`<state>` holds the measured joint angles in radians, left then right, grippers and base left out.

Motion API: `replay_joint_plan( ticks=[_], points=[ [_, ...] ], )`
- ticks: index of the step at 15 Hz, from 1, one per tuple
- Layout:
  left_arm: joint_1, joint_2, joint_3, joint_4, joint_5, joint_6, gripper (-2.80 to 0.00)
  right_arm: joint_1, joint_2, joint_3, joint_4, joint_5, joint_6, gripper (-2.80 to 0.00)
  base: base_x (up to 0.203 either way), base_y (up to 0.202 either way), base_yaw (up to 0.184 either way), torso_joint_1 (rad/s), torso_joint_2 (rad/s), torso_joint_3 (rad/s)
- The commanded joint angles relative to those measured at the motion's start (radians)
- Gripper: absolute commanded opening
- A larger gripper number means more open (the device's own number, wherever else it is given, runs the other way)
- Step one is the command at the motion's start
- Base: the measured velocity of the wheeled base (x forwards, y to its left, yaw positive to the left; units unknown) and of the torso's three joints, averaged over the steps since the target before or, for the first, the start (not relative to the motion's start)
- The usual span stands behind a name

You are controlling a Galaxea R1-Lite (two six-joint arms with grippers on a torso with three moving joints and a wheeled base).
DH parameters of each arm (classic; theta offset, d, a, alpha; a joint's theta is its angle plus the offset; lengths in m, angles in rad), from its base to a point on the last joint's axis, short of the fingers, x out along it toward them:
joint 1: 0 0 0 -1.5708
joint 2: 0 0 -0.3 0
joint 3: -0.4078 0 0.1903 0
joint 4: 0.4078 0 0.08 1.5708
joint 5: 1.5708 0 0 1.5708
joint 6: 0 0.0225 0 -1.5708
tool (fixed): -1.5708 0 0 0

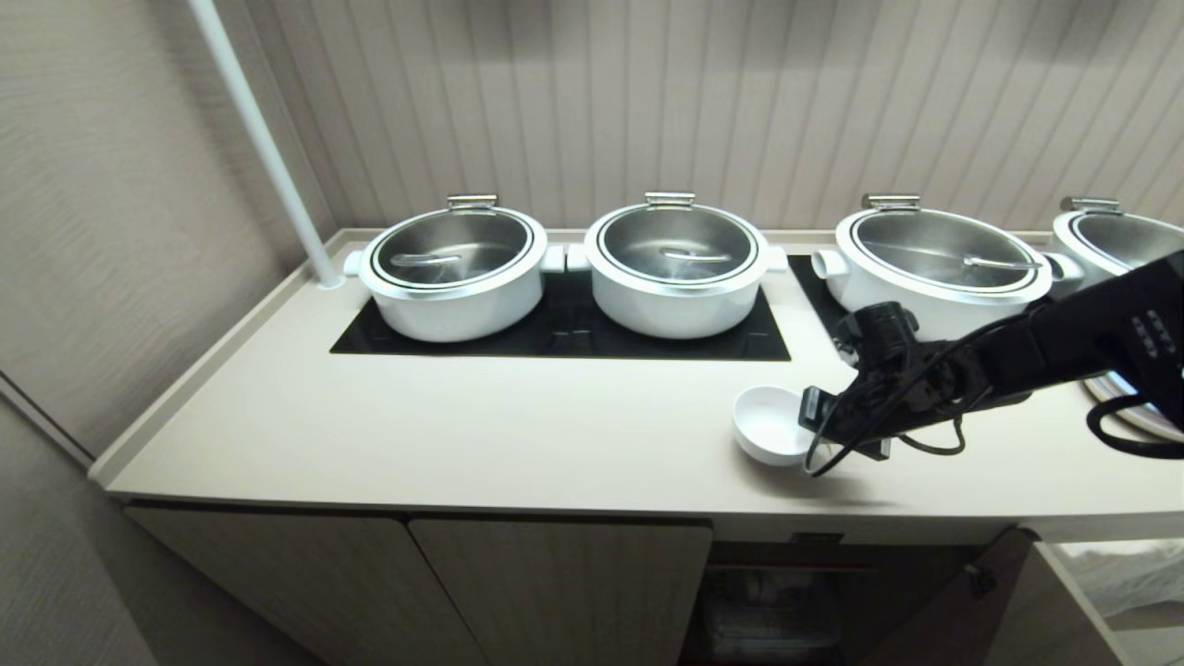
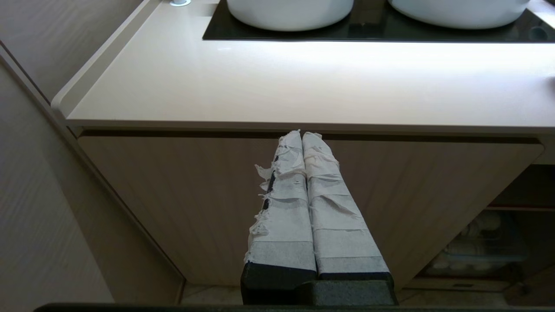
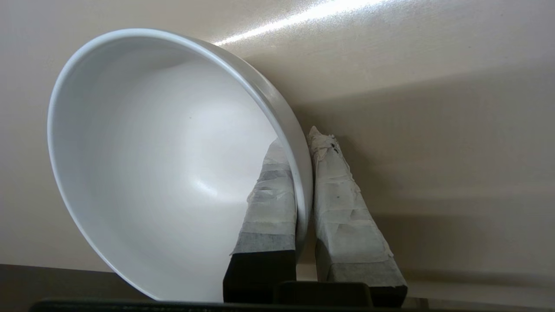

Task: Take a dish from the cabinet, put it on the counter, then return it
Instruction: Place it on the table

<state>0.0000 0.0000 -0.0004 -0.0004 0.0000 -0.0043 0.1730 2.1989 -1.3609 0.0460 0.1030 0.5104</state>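
Observation:
The white bowl's lower edge (image 1: 773, 461) rests low on the cream counter in the head view and the bowl would stand, so my right gripper needs to open its fingers.
The dish (image 1: 770, 424) is a small white bowl, tilted with its mouth toward the left, low over the front right part of the cream counter (image 1: 462, 435). My right gripper (image 1: 812, 418) is shut on the dish's rim (image 3: 164, 164), one taped finger inside the bowl and one outside, in the right wrist view (image 3: 299, 138). I cannot tell whether the dish's foot touches the counter. My left gripper (image 2: 302, 134) is shut and empty, parked in front of the counter just above counter height. The cabinet (image 1: 555, 583) runs under the counter.
Several white pots with glass lids (image 1: 453, 273) stand on black cooktop panels (image 1: 564, 338) at the back. A white pole (image 1: 268, 148) rises at the back left. Below the dish a cabinet compartment (image 1: 786, 601) stands open, its door (image 1: 962, 592) swung right.

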Motion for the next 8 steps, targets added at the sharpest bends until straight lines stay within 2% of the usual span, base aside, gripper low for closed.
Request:
replay_joint_plan(
  ticks=[1, 8],
  points=[
    [0.000, 0.000, 0.000, 0.000, 0.000, 0.000, -2.80, 0.000, 0.002, 0.000, 0.000, 0.001, 0.003, -2.80, 0.000, 0.000, 0.000, 0.000, 0.00, 0.000],
    [0.000, 0.000, 0.000, -0.001, 0.000, 0.000, -2.80, 0.000, 0.001, -0.001, 0.000, 0.000, 0.002, -2.80, 0.000, 0.000, 0.000, 0.000, 0.00, 0.000]
  ],
)
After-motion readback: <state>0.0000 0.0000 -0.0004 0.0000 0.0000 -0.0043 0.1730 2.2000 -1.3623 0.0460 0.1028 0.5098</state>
